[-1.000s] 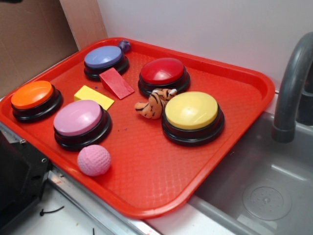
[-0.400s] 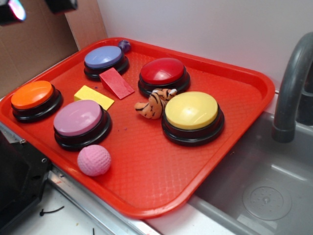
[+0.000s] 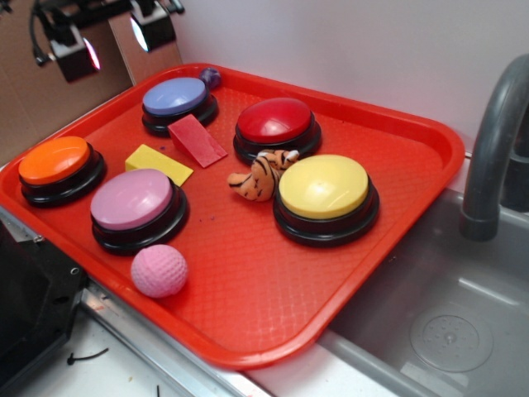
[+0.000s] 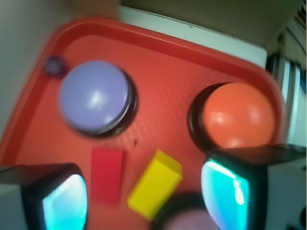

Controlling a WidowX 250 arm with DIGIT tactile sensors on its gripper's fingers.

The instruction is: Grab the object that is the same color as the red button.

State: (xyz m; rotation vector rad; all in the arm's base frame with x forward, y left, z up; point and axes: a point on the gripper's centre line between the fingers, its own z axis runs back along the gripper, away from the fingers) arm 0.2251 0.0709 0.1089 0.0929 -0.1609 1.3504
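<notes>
My gripper next picks up the wedge by its two flat long sides, since the wedge's top slopes down to a thin end.
The small red wedge block lies flat on the red tray, between the purple button and the red dome button. In the wrist view the wedge shows between my fingers, left of the yellow block. My gripper hangs open and empty high above the tray's far left corner, well above and left of the wedge; its two pads glow. In the wrist view the gripper has wide-spread jaws with nothing between them. The red button is out of the wrist view.
On the tray stand a purple button, orange button, pink button and yellow button. A yellow block, toy tiger, pink ball and small purple ball lie there. A sink and grey faucet are right.
My gripper has come down into the exterior view at the top left and moved right; one second ago it was out of view. Nothing on the tray has moved.
</notes>
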